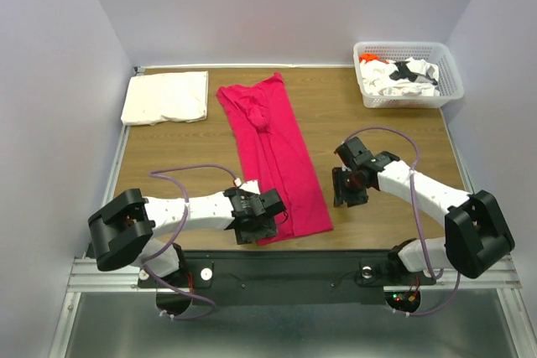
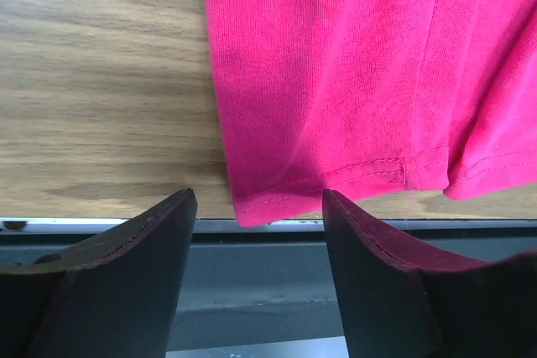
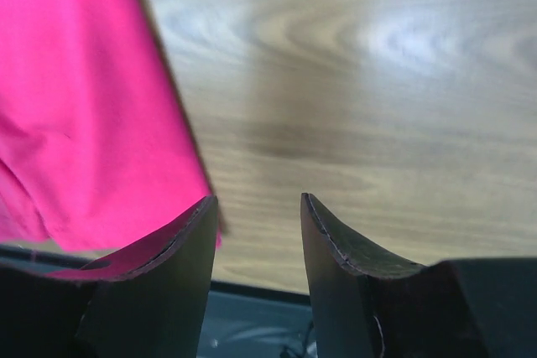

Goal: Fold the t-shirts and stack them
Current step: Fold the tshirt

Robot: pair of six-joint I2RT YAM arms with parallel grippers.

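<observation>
I will next use my right gripper to grab the magenta-red t-shirt's near hem corner (image 1: 328, 227) (image 3: 218, 238), opposite the corner of the t-shirt at my left gripper, so that the t-shirt folds evenly.
A magenta-red t-shirt (image 1: 277, 157) lies folded into a long strip down the middle of the table. Its near hem (image 2: 336, 178) lies just ahead of my left gripper (image 2: 258, 200), whose jaws stand open on either side of the hem corner. That left gripper (image 1: 256, 220) hovers at the shirt's near-left corner. My right gripper (image 1: 348, 189) hangs open to the right of the strip, beside the shirt's edge (image 3: 92, 106), its jaws (image 3: 256, 203) empty over bare wood. A cream-white t-shirt (image 1: 165, 96) lies folded at the back left.
A white lattice basket (image 1: 409, 75) at the back right holds crumpled white, black-printed and orange shirts (image 1: 403, 73). The table's near metal edge (image 2: 101, 225) runs directly under my left fingers. Walls close the table on three sides.
</observation>
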